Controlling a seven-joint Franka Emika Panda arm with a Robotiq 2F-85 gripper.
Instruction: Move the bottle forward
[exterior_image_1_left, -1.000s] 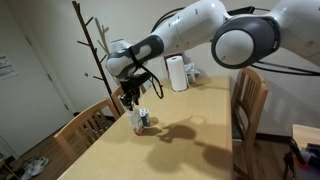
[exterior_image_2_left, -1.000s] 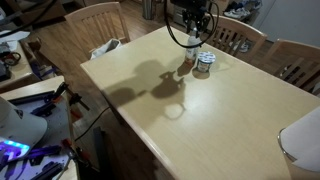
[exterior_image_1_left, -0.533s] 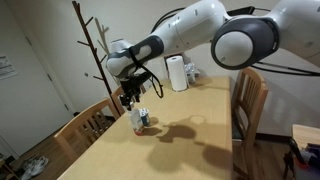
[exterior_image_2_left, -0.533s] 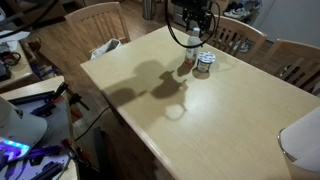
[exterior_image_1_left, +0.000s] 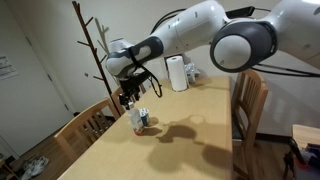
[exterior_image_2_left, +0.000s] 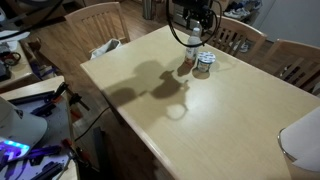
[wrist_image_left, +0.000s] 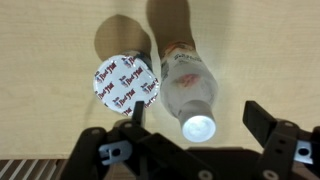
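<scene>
The white cap is between both fingers, level with its sides, so my gripper would hold the bottle now.
The bottle (wrist_image_left: 188, 88), slim and clear with a white cap and a reddish lower end, stands upright on the wooden table (exterior_image_1_left: 195, 140). In the wrist view it sits between my fingers (wrist_image_left: 262, 120), with a gap on each side. My gripper (wrist_image_left: 200, 116) is open and straddles the bottle's top without touching it. In both exterior views the gripper (exterior_image_1_left: 130, 101) (exterior_image_2_left: 193, 42) hangs just above the bottle (exterior_image_1_left: 135, 120) (exterior_image_2_left: 187, 61) near the table's edge.
A short blue-and-white cup (wrist_image_left: 124, 81) (exterior_image_1_left: 145, 122) (exterior_image_2_left: 203, 66) stands right beside the bottle. A white roll (exterior_image_1_left: 176, 73) stands at the far end of the table. Wooden chairs (exterior_image_1_left: 85, 125) (exterior_image_1_left: 250, 100) (exterior_image_2_left: 100, 20) ring the table, with a coat rack (exterior_image_1_left: 90, 45) behind.
The fingers have spread apart off the bottle, which stays standing in the same spot. The arm has hardly moved.
</scene>
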